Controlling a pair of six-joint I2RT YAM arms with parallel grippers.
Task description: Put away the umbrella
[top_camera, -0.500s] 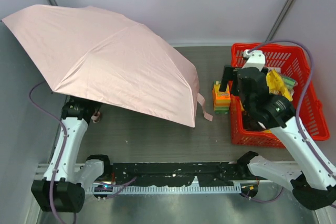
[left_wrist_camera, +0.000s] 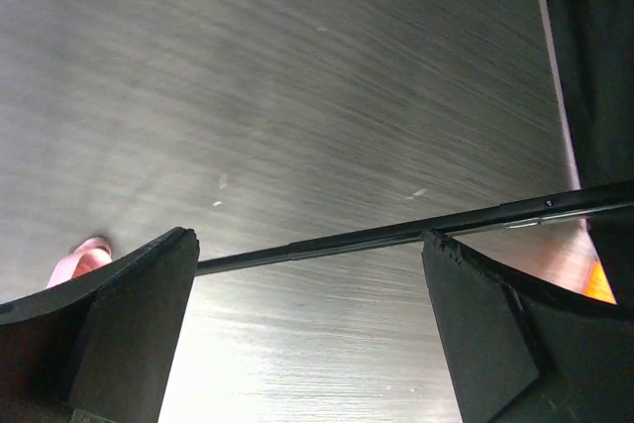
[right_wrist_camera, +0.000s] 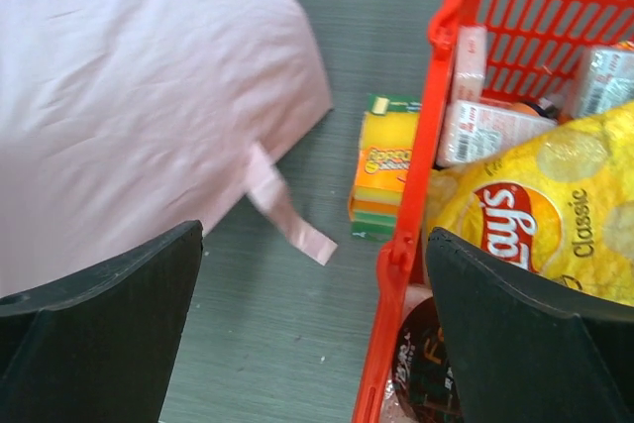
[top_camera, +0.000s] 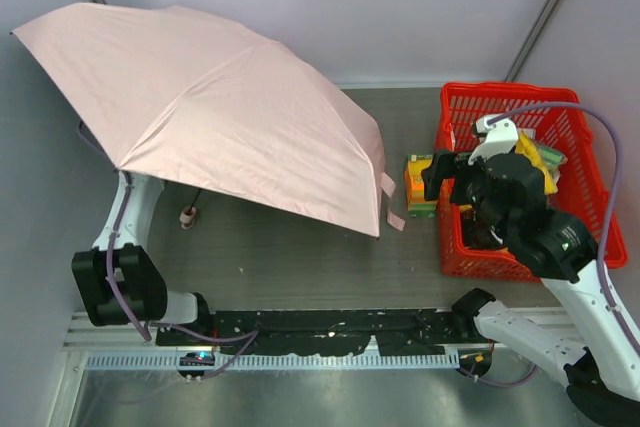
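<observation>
My left gripper grabs the umbrella (top_camera: 210,107) by its dark shaft (top_camera: 196,197) next, which leaves the pink canopy free to be folded shut.
The umbrella (top_camera: 210,107) stands open, its pale pink canopy covering the table's left and middle. Its narrow pink strap (top_camera: 392,205) hangs off the right edge, and shows in the right wrist view (right_wrist_camera: 293,217) beside the canopy (right_wrist_camera: 129,96). The dark shaft (left_wrist_camera: 376,235) runs across the left wrist view just past my left gripper (left_wrist_camera: 307,250), which is open and holds nothing. The handle end (top_camera: 188,215) rests on the table. In the top view the canopy hides the left gripper. My right gripper (right_wrist_camera: 315,235) is open and empty above the basket's left rim; it also shows in the top view (top_camera: 436,179).
A red basket (top_camera: 592,209) at the right holds a yellow Lay's bag (right_wrist_camera: 535,215) and other packets. A yellow, orange and green sponge pack (top_camera: 420,187) stands on the table against the basket's left wall (right_wrist_camera: 421,160). Grey walls close in the left, back and right.
My left arm has reached toward the back under the canopy. The canopy has shifted slightly to the right. My right gripper has come a little nearer and higher.
</observation>
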